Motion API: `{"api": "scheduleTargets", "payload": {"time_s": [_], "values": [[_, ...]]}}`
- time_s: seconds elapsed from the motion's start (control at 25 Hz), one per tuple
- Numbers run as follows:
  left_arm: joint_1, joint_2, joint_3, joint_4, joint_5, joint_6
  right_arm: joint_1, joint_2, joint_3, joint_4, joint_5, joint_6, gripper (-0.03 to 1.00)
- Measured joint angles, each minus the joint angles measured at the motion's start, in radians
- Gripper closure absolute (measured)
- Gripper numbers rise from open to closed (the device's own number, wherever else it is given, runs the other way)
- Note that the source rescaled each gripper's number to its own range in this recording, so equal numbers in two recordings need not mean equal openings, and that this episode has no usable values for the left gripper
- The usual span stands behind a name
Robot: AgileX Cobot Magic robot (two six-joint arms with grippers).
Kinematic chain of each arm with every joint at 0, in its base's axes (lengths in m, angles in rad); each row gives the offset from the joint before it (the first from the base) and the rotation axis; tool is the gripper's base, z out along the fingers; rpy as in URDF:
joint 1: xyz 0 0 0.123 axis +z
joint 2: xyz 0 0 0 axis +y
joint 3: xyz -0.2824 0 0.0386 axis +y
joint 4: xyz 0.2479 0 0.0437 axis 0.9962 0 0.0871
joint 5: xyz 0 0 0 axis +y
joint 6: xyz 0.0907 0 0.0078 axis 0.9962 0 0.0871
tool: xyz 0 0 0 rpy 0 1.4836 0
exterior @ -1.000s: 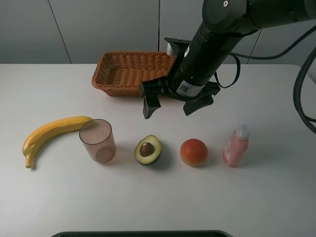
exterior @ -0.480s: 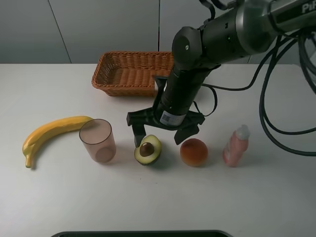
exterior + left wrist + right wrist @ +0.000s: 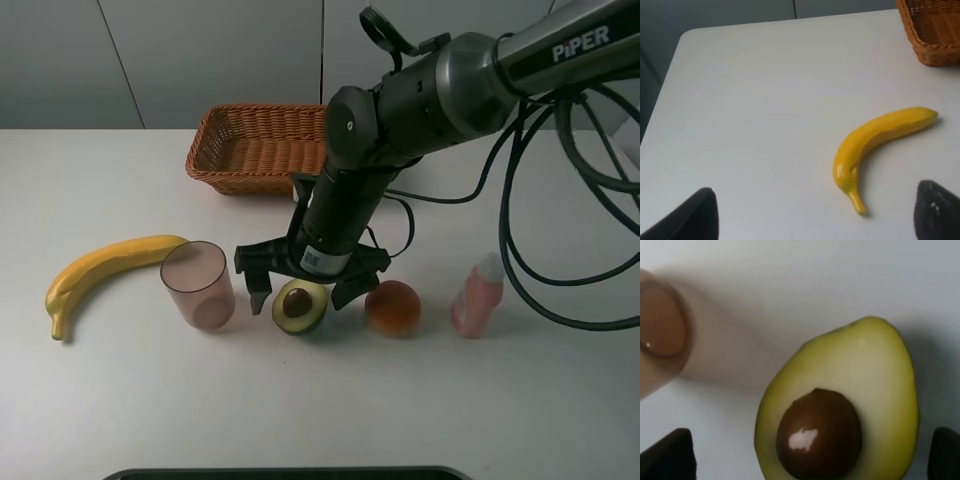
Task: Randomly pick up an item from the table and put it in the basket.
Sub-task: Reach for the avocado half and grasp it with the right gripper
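Note:
The right gripper grabs the halved avocado by its wide end around the pit (image 3: 298, 308) next, to put it in the wicker basket (image 3: 262, 148).
The halved avocado (image 3: 298, 306) lies cut side up on the white table (image 3: 320, 410), pit showing; it fills the right wrist view (image 3: 850, 405). My right gripper (image 3: 300, 293) is open and low over it, with one finger (image 3: 254, 293) on its left and the other on its right, apart from the skin. The brown wicker basket (image 3: 262, 148) stands behind at the table's far side, with nothing in its visible part. My left gripper (image 3: 822, 217) is open and holds nothing, hanging above the table near the banana; it is out of the exterior high view.
A yellow banana (image 3: 110, 268) lies at the left. A translucent pink cup (image 3: 198, 285) stands close to the left of the avocado. A round red-orange fruit (image 3: 392, 307) sits close on its right, then a pink bottle (image 3: 478, 295). Black cables (image 3: 540, 240) hang at the right.
My right arm has come down and forward from in front of the basket to the avocado, and its open fingers now straddle it. Nothing on the table has moved.

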Motion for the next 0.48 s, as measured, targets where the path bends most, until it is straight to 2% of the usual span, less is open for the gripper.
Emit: {"api": "scheduleTargets", "payload": {"time_s": [0.48], "values": [[0.000,0.000,0.000,0.000,0.000,0.000,0.000,0.047,0.000,0.046,-0.029,-0.023,-0.03]]}}
